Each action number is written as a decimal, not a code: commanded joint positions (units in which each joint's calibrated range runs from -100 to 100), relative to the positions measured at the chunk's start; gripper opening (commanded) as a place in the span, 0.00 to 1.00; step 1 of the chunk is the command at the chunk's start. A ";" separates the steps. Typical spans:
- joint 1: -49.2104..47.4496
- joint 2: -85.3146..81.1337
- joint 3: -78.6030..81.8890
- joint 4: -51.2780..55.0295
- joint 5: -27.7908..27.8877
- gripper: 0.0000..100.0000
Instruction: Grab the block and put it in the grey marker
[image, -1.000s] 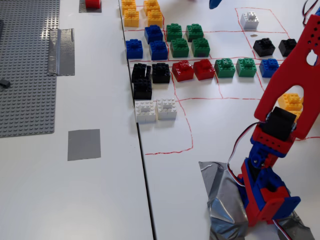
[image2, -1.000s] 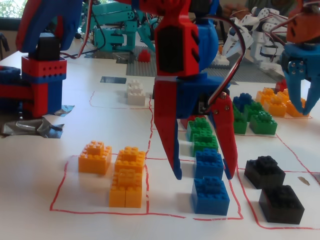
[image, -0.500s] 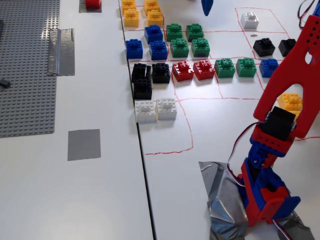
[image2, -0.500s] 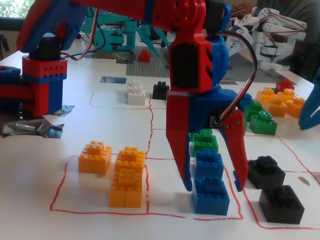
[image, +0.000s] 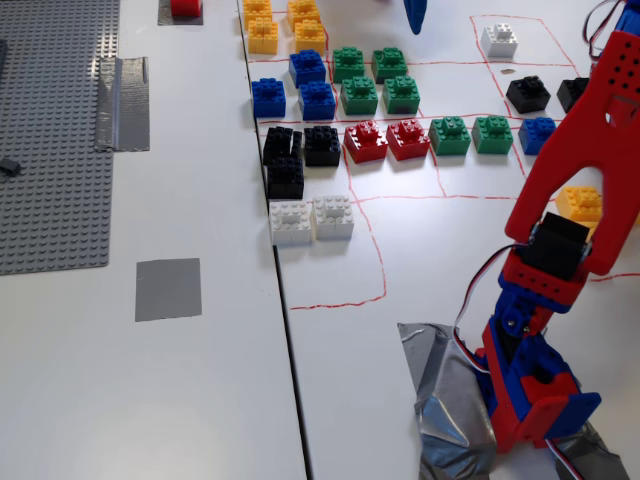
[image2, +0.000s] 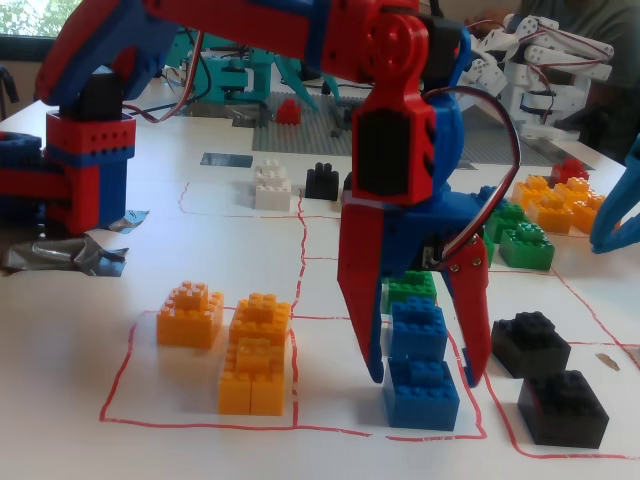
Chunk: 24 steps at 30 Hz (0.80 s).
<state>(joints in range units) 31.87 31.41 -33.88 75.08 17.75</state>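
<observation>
The nearer blue block needs to go on the grey marker (image: 167, 288), so next my gripper should pick it up by its opposite sides.
In a fixed view my gripper (image2: 425, 376) hangs open over two blue bricks standing one behind the other. Its fingertips (image2: 375, 372) reach down on either side of the nearer blue block (image2: 420, 397), with small gaps and no contact. The second blue brick (image2: 418, 328) stands just behind it, also between the fingers. In the other fixed view only one of this pair (image: 537, 133) shows, and my red arm (image: 575, 160) hides the gripper. The grey marker (image: 167, 288) lies bare far to the left on the white table, and shows as a dark patch (image2: 225, 159) at the back.
Black bricks (image2: 563, 405) stand right of the blue pair, orange bricks (image2: 255, 345) to the left, green ones (image2: 410, 287) behind. More blue bricks (image: 300, 88) sit among coloured rows. A studded grey baseplate (image: 55, 130) with silver tape (image: 125, 100) lies far left. Another robot's blue claw (image2: 615, 205) hangs at right.
My gripper has come down and shifted slightly right, so its open fingers now flank the nearer blue brick. The other robot's claw has drawn away to the right edge.
</observation>
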 joint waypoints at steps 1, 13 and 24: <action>-0.66 -1.88 -5.18 0.50 -0.29 0.20; -1.25 -2.04 -6.09 2.85 0.29 0.00; -4.49 -14.09 -3.27 8.21 -1.03 0.00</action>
<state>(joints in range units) 27.92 29.58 -34.70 82.36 17.26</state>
